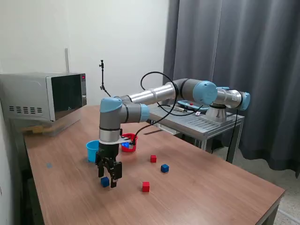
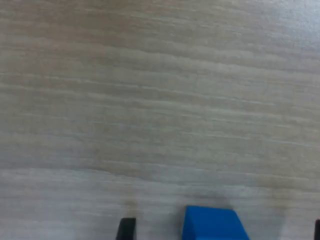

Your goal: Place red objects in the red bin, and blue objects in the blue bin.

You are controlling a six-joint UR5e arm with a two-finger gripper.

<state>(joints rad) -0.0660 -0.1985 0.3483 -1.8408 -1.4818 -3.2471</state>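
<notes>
The dark blue cube needs to be sorted into the blue bin (image 1: 92, 151), so the robot's gripper should grab it by two opposite sides next.
My gripper (image 1: 108, 180) is open and low over the wooden table, its fingers on either side of a dark blue cube (image 1: 104, 182). In the wrist view the cube (image 2: 212, 223) lies between the two fingertips (image 2: 126, 229), with a gap on each side. A second blue cube (image 1: 164, 168) and two red cubes (image 1: 153, 159) (image 1: 146, 186) lie toward the exterior view's right. The light-blue cup (image 1: 92, 150) stands just behind the gripper. The red cup (image 1: 131, 143) stands beside it, partly hidden by the arm.
A microwave (image 1: 44, 96) stands at the back on the exterior view's left. A metal stand (image 1: 206, 123) carrying the arm's base is behind the table, in front of a dark curtain (image 1: 234, 70). The table's edge (image 1: 276, 197) runs along the exterior view's right.
</notes>
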